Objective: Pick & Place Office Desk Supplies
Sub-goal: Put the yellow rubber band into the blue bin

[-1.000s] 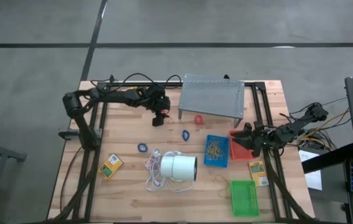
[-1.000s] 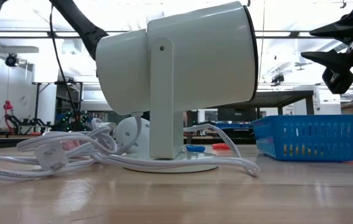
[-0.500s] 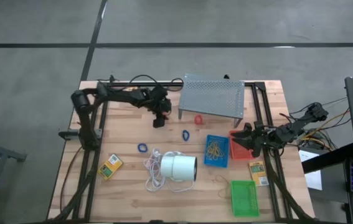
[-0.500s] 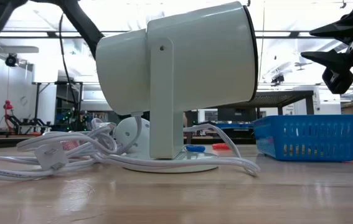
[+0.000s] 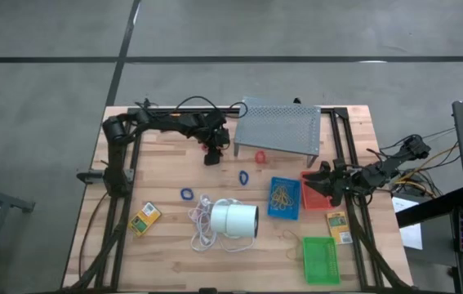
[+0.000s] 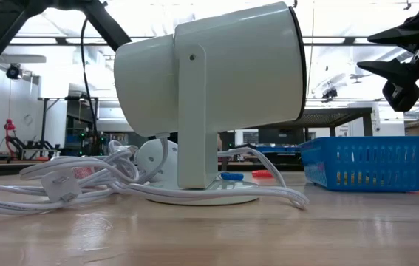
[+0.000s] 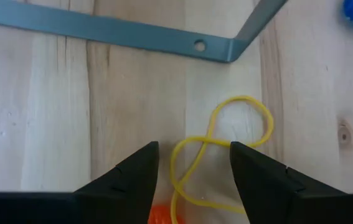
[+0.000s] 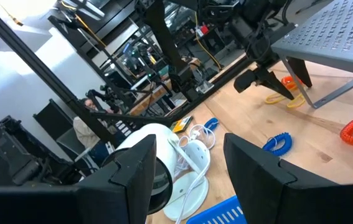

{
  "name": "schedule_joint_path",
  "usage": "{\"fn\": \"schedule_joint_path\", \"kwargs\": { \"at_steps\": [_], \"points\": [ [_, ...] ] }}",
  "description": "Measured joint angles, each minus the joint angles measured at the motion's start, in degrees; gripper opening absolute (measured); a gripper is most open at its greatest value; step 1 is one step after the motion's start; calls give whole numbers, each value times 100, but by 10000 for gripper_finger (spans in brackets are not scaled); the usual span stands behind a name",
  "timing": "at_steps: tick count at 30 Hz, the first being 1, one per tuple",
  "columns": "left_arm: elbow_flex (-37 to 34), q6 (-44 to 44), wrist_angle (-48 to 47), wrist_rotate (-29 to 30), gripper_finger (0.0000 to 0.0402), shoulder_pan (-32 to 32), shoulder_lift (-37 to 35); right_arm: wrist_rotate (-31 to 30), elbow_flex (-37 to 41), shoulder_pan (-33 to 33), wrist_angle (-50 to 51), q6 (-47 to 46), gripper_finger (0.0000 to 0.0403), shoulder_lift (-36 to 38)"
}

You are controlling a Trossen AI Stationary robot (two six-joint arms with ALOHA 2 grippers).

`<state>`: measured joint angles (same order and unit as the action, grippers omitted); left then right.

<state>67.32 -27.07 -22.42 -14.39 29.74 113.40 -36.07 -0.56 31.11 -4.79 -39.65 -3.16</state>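
Note:
The yellow rubber band will go in the blue tray afterwards, so the robot's left gripper should next pinch the rubber band by its crossing parts.
My left gripper is open and points down just left of the grey stand's front foot. A yellow rubber band, twisted into a figure eight, lies flat on the wood between its fingers, untouched. My right gripper waits open above the red tray. On the table lie the blue tray with tan bands, a green tray, a red loop, two blue loops and two yellow boxes.
The white cylinder with its cord sits near the table's middle and fills the low view. The grey perforated stand is at the far edge beside my left gripper. Black frame rails run along both table sides.
My left arm has swung its rear links toward the table's right, and its gripper has shifted slightly toward the grey stand. My right arm has kept still.

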Motion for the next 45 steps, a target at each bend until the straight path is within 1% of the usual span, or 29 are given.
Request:
{"fn": "schedule_joint_path", "kwargs": {
  "at_steps": [6,10,25,27,38,41,45],
  "points": [
    [-75,8,-28,-2,184,0,-3,0,0,-1,0,-1,185,-2],
    [-86,29,-48,-42,162,-2,1,0,0,0,2,-1,185,0],
    [-106,462,-57,-157,22,-12,11,0,0,0,-1,0,185,0],
    [-107,510,-57,-174,8,-13,12,0,0,-2,0,-1,185,0],
    [-125,636,-35,-164,5,-35,-83,0,0,0,2,-1,185,0],
    [-151,676,-158,-179,5,-57,-218,0,0,-2,-1,-1,185,1],
    [-140,763,-83,-197,4,-83,-459,0,0,-2,-1,0,185,2]
  ]
}}
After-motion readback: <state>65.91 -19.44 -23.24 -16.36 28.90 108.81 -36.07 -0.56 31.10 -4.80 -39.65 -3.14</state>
